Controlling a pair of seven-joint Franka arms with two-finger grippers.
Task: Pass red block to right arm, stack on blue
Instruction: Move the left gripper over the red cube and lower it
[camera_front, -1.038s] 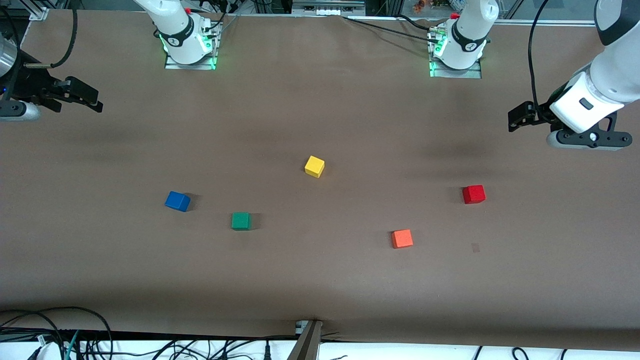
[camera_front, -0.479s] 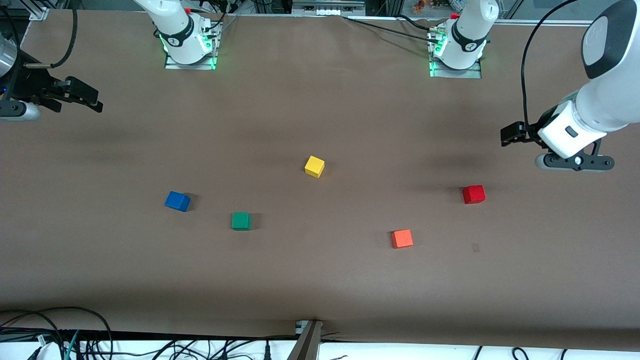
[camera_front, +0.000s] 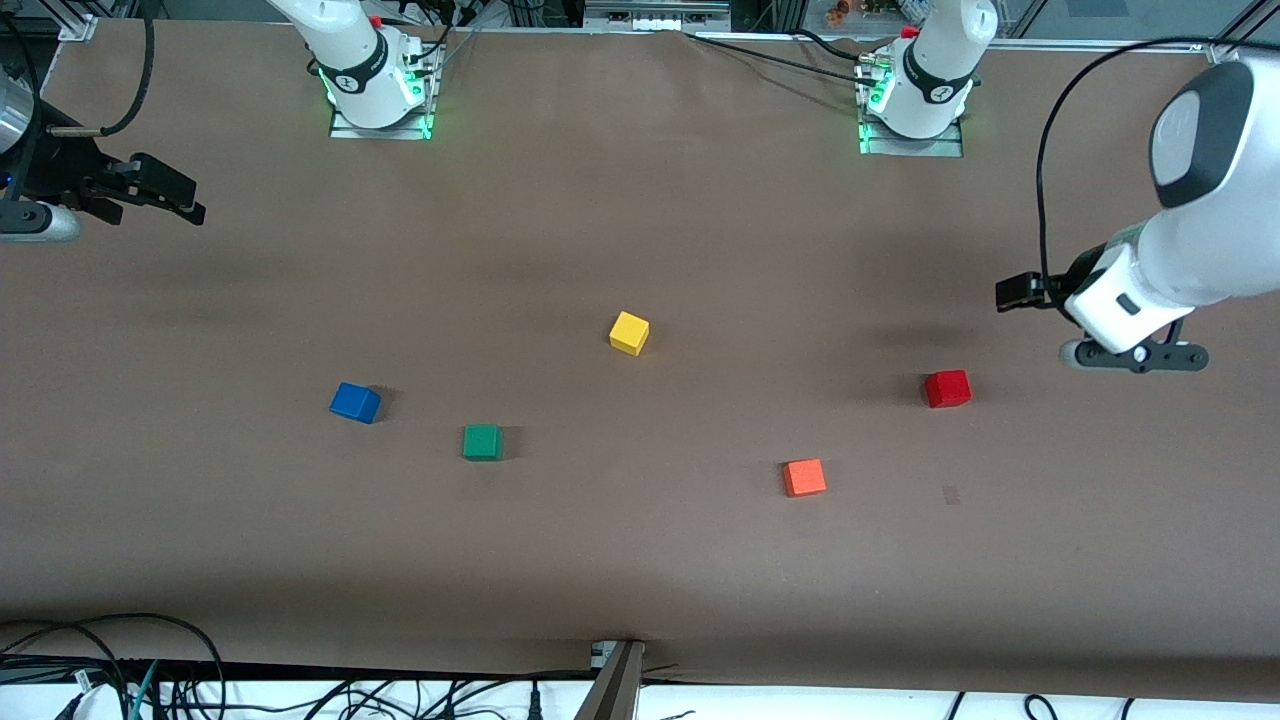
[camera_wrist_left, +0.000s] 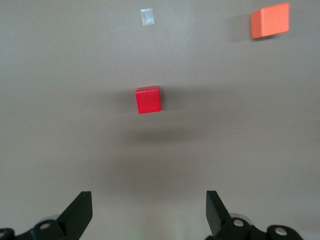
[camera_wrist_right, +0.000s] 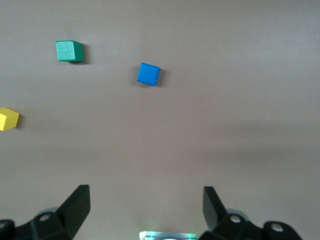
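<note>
The red block (camera_front: 947, 388) needs to be passed on for stacking on the blue block (camera_front: 355, 402), so my left gripper will grab it by its opposite sides next.
The red block (camera_front: 947, 388) lies on the brown table toward the left arm's end. It also shows in the left wrist view (camera_wrist_left: 148, 99), ahead of the fingers. My left gripper (camera_front: 1017, 293) hangs in the air over bare table close to the red block, open and empty (camera_wrist_left: 148, 207). The blue block (camera_front: 355, 402) lies toward the right arm's end and shows in the right wrist view (camera_wrist_right: 148, 74). My right gripper (camera_front: 185, 200) waits high over the table's edge at its own end, open and empty (camera_wrist_right: 145, 200).
A yellow cube (camera_front: 629, 332) lies mid-table. A green cube (camera_front: 482, 441) lies beside the blue block. An orange-red cube (camera_front: 804, 477) lies nearer to the front camera than the red block. A small tape patch (camera_front: 951, 494) marks the table. Cables run along the front edge.
My left arm has swung down and inward, bringing its gripper closer to the red block. The right arm and all cubes have not moved.
</note>
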